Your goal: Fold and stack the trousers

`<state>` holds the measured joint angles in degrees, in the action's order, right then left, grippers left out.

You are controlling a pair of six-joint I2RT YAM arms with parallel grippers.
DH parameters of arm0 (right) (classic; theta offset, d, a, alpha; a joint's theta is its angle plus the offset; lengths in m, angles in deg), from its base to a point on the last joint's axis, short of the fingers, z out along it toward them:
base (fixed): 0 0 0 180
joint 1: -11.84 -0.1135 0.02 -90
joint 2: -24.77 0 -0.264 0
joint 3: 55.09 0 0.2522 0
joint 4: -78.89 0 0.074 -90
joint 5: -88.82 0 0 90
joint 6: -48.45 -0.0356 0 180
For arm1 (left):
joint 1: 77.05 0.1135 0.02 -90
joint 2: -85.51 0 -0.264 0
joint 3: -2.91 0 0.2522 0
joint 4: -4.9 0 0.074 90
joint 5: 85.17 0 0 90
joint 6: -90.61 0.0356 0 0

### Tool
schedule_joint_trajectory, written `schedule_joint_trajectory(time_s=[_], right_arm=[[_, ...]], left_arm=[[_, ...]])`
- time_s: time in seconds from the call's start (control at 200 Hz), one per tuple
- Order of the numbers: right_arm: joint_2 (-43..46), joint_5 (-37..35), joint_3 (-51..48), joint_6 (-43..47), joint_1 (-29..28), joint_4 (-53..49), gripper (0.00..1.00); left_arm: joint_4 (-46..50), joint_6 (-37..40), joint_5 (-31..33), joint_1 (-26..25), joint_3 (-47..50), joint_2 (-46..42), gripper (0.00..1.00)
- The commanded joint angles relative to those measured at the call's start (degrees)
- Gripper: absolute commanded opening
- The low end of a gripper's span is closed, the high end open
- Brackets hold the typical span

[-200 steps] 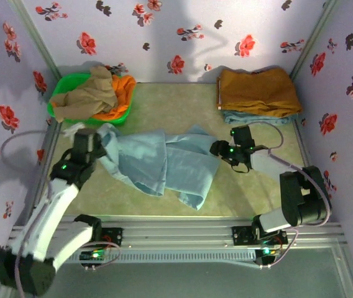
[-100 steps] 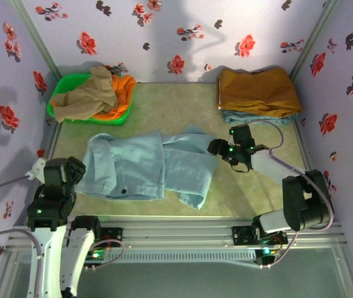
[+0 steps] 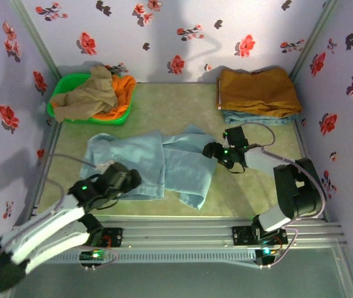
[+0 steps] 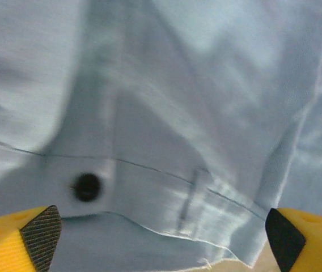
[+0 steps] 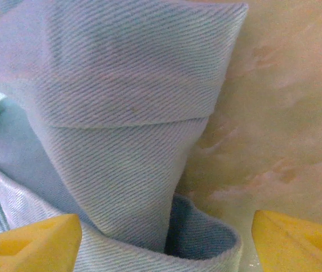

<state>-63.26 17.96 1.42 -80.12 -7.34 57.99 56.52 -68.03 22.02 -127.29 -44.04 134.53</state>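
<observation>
The right gripper grips the trousers (image 3: 158, 162) by the outer edge of the folded leg end next. Then I stretch them out for folding.
The pale sky-blue trousers (image 3: 158, 162) lie spread and rumpled across the middle of the table. My left gripper (image 3: 125, 180) hovers over their near-left edge. In the left wrist view the left gripper (image 4: 161, 243) is open, its yellow fingertips (image 4: 19, 241) wide apart above the waistband (image 4: 166, 170) and its black button (image 4: 86, 187). My right gripper (image 3: 212, 151) sits at the trousers' right edge. The right wrist view shows the right gripper (image 5: 164, 243) open, with a folded leg end (image 5: 127, 113) lying between the fingers (image 5: 30, 243).
A green basket (image 3: 57, 104) at back left holds a beige-khaki garment (image 3: 89, 93) and an orange one (image 3: 122, 90). At back right a mustard-brown garment (image 3: 256, 90) rests on a folded blue one (image 3: 251, 117). Flowered walls enclose three sides. A metal rail (image 3: 183, 226) runs along the near edge.
My left gripper let go of the waist, which dropped flat, then swung back and returned over the near-left edge, open. The right gripper opened wider and edged left.
</observation>
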Motion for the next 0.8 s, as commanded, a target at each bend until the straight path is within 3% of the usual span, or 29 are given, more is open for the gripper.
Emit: schedule_joint_trajectory(time_s=[0.0, 0.145, 0.265, 0.315, 0.375, 0.445, 0.52, 0.57, 0.795], right_arm=[[-1.28, 0.1, 1.88, 0.58, -0.38, 0.74, 0.79], [-3.33, 2.2, 2.46, -0.4, -0.44, 2.32, 0.77], [-4.34, 4.12, 1.95, -1.4, -0.59, 4.29, 0.69], [-4.52, 4.67, 1.84, -1.57, -0.68, 4.71, 0.61], [-4.32, 4.69, 1.61, -1.39, -0.68, 4.76, 0.42], [-3.64, 3.82, 1.62, -1.32, -0.68, 4.42, 0.23], [-2.37, 2.17, 2.51, -0.59, -0.61, 2.41, 0.06], [-1.17, 0.49, 3.27, 0.33, -0.6, 0.29, 0.0], [3.51, -10.41, 14.55, 5.77, 1.18, -13.18, 0.0]], left_arm=[[-9.45, -4.97, 7.36, -6.78, -6.71, 13.7, 0.99], [-10.52, -3.37, 9.51, -10.82, -15.7, 32.1, 0.99], [-9.76, -3.11, 10.21, -11.92, -17.73, 40.95, 0.94], [-10.98, -2.52, 9.75, -12.38, -17.52, 43.41, 0.89], [-12.33, -0.53, 8.02, -12.9, -18.15, 46.07, 0.8], [-10.65, 1.06, 8.77, -13.39, -19.63, 48.35, 0.57], [-5.27, 0.28, 13.52, -13.39, -20.13, 47.7, 0.18], [-1.59, 0.51, 16.82, -13.24, -19.69, 45.31, 0.0], [12.52, 10.43, 27.02, -8.48, -19.85, 27.26, 0.0]])
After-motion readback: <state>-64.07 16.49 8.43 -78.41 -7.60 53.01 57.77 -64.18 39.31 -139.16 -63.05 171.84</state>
